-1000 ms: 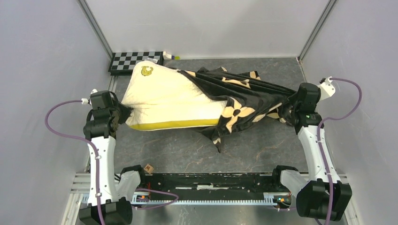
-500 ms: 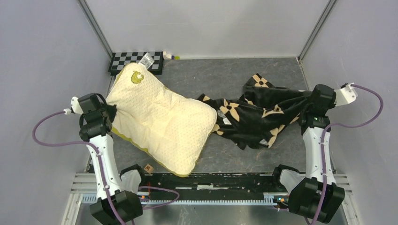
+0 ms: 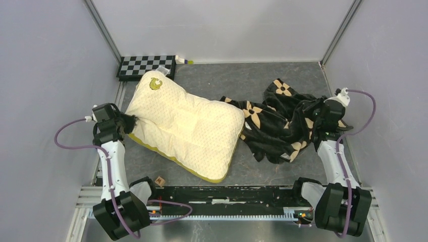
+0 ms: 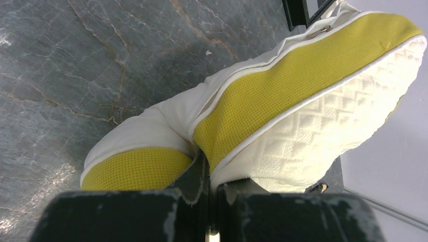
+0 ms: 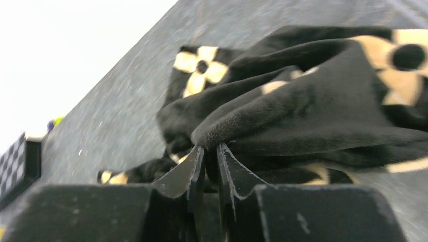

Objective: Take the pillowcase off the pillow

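The rest of the pillow lies on the grey table and the pillow's pinched corner would settle there, so my left gripper should open now.
The cream quilted pillow (image 3: pixel 184 126) lies bare on the grey table, slanting from back left to front centre, its yellow-olive band (image 4: pixel 282 91) along the near edge. My left gripper (image 3: pixel 128 122) is shut on the pillow's left corner; in the left wrist view the jaws (image 4: pixel 209 174) pinch its seam. The black pillowcase (image 3: pixel 280 123) with tan flowers lies crumpled to the pillow's right, touching it. My right gripper (image 3: pixel 317 120) is shut on a fold of the pillowcase (image 5: pixel 282 111), pinched between the fingertips (image 5: pixel 208 154).
A black-and-white checkerboard (image 3: pixel 146 66) stands at the back left, just behind the pillow's far corner. A small wooden block (image 3: pixel 160 180) lies near the front rail (image 3: pixel 227 196). Grey walls close in left, right and back.
The pillowcase has come fully off the pillow and been pulled right, then settled in a heap. The pillow swung around on the table. Both grippers kept their holds.
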`<state>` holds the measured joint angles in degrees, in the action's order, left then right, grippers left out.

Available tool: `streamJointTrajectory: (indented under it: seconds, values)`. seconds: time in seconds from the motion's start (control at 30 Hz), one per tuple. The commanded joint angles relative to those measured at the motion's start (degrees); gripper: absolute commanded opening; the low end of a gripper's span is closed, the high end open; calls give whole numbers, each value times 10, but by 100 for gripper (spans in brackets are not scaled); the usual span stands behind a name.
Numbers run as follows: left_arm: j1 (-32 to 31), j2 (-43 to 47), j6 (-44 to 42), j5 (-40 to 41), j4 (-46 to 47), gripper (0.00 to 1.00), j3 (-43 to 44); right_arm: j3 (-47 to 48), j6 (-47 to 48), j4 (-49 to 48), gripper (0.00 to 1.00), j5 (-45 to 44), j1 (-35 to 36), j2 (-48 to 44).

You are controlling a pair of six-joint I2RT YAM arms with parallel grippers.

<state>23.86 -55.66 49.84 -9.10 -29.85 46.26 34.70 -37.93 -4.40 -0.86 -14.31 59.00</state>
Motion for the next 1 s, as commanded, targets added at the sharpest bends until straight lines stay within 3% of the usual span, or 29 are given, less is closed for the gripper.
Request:
streamJointTrajectory:
  seconds: [0.0,0.07,0.13,0.17,0.23,0.33,0.37,0.4,0.53,0.73,0.97]
  values:
    - [-9,18,4,-37,62,3,-5,9,65,-61,27,85,61,10]
    - [-16,13,1,-47,63,4,-8,14,89,-64,33,92,93,17]
    - [-23,9,-12,-47,62,16,-7,26,115,-61,45,100,122,28]
    - [-26,9,-22,-42,61,28,-4,34,128,-54,51,101,134,33]
    - [-30,14,-36,-11,42,61,7,59,160,-25,68,90,166,44]
    - [-38,33,-57,43,19,85,27,100,199,38,97,-6,210,55]
    - [-44,42,-63,58,15,86,34,108,211,55,98,-27,222,57]
    - [-58,48,-74,78,11,99,44,116,223,67,98,-47,238,59]
    - [-185,38,-140,220,-44,100,115,137,250,103,98,-92,296,80]
    - [-362,-14,-183,299,-92,99,174,133,264,117,98,-61,328,123]
    - [-566,-117,-196,422,-163,100,224,80,272,121,98,-97,357,116]
